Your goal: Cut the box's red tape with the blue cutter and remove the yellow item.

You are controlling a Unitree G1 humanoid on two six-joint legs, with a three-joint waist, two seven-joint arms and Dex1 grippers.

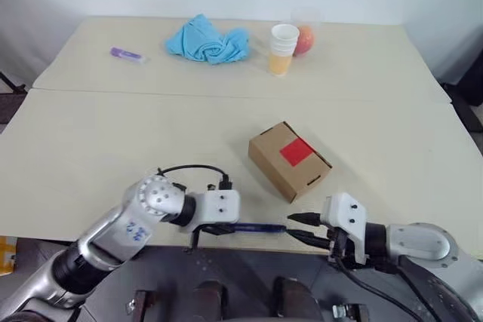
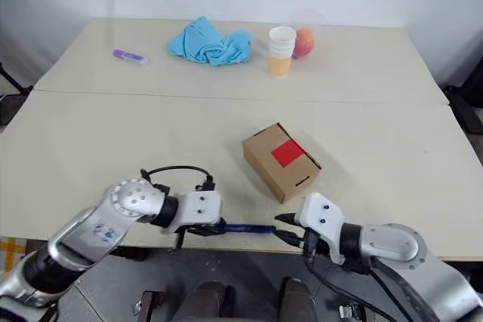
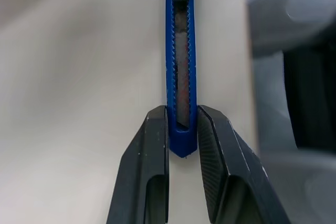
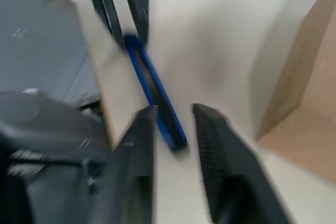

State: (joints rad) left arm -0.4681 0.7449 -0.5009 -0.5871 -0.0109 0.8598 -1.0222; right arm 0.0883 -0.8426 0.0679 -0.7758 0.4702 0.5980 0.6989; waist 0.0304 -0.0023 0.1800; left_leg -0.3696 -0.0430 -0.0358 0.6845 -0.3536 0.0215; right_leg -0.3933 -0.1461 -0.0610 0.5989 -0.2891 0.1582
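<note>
The cutter has one end clamped between my left gripper's fingers, so my right gripper should next grab it by its bare loose end [image 1: 279,228].
The box [image 1: 289,160], small brown cardboard, sits closed on the table right of centre, with the red tape [image 1: 296,151] across its lid. The blue cutter [image 1: 260,227] lies level along the table's front edge, just in front of the box. My left gripper [image 1: 219,228] is shut on its left end, and the left wrist view shows the cutter [image 3: 181,51] pinched between both fingers. My right gripper [image 1: 302,228] is at the cutter's other end. In the right wrist view its fingers [image 4: 142,145] stand apart around the cutter tip [image 4: 170,129]. The yellow item is beside the table, at the left.
At the back of the table lie a crumpled blue cloth [image 1: 207,41], a stack of paper cups [image 1: 283,49], an orange-red fruit [image 1: 304,39] and a short purple stick [image 1: 126,54]. Both grippers hang over the table's front edge [image 1: 90,235].
</note>
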